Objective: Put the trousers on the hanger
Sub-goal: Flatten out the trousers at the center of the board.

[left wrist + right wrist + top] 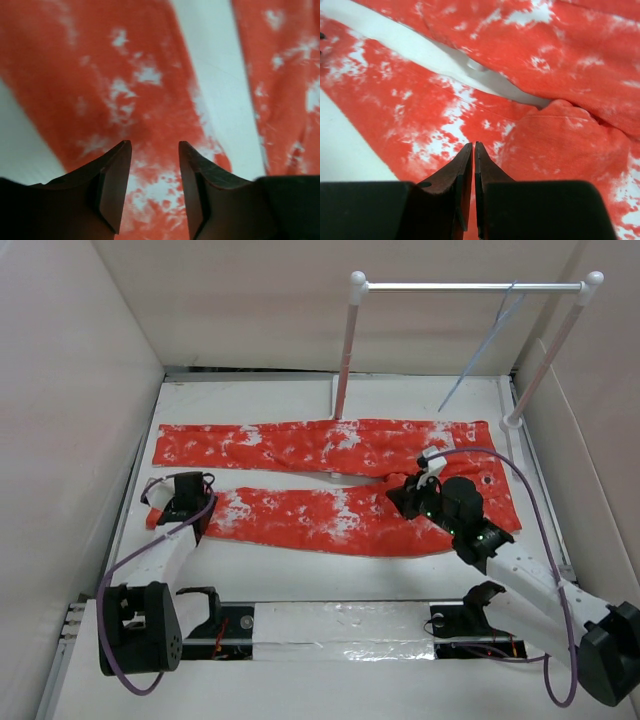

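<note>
The left gripper next needs to grab the trousers' near leg by its hem end, to fold that leg onto the far leg for hanging.
The red-orange trousers (pixel 330 447) with white blotches lie flat on the table, both legs running left and the waistband at the right. My left gripper (pixel 190 498) sits low over the hem end of the near leg. In the left wrist view it (pixel 155 145) is open, with only cloth (pixel 125 75) showing below the gap. My right gripper (pixel 404 497) is over the crotch area. In the right wrist view its jaws (pixel 473 146) are together just above the cloth (pixel 560 60), holding nothing. The pale blue wire hanger (pixel 478 355) hangs from the rail at the back right.
A white two-pole rail stand (pixel 347 350) with a metal crossbar (pixel 450 286) stands at the back of the table. White walls enclose the left, back and right sides. A strip of bare table (pixel 300 570) runs between the trousers and the arm bases.
</note>
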Robot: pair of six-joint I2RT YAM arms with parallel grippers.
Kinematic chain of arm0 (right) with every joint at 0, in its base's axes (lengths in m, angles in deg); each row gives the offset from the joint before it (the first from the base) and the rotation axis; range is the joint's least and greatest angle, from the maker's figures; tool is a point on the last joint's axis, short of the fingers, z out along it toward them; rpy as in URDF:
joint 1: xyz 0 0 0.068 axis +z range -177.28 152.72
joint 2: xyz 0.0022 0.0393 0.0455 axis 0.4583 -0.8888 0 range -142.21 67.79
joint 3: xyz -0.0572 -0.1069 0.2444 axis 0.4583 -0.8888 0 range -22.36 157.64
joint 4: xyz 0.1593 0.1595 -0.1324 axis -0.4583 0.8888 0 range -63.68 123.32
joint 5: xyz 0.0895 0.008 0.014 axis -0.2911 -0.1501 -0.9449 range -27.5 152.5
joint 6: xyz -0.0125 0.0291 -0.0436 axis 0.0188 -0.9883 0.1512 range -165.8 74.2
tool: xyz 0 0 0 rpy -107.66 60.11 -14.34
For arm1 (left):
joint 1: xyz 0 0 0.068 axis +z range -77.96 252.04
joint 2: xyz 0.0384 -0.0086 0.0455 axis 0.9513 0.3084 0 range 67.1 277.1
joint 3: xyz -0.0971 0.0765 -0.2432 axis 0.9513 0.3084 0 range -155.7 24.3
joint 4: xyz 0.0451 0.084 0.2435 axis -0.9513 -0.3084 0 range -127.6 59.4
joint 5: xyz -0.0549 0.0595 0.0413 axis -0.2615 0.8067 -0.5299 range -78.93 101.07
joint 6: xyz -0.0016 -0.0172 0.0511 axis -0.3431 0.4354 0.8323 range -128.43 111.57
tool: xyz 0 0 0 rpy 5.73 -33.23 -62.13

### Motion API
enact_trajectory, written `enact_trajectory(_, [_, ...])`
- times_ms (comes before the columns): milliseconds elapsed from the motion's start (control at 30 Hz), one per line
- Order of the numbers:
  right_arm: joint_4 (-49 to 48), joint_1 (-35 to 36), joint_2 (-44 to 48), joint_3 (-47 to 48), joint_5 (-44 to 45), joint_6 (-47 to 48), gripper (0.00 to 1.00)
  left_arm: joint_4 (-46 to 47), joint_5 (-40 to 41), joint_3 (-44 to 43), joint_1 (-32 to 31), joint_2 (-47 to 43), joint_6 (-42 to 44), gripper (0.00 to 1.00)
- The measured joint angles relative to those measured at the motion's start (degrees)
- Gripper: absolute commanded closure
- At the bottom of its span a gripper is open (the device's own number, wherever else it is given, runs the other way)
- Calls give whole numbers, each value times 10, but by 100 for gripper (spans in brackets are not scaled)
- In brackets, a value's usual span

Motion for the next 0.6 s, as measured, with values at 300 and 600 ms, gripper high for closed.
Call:
enact_trajectory(300, [20,21,103,0,-3,10,85,-120,42,-17,99,-18,-49,43])
enact_trajectory(600, [32,20,132,-2,-2,11,84,-151,74,5,148,-45,-62,44])
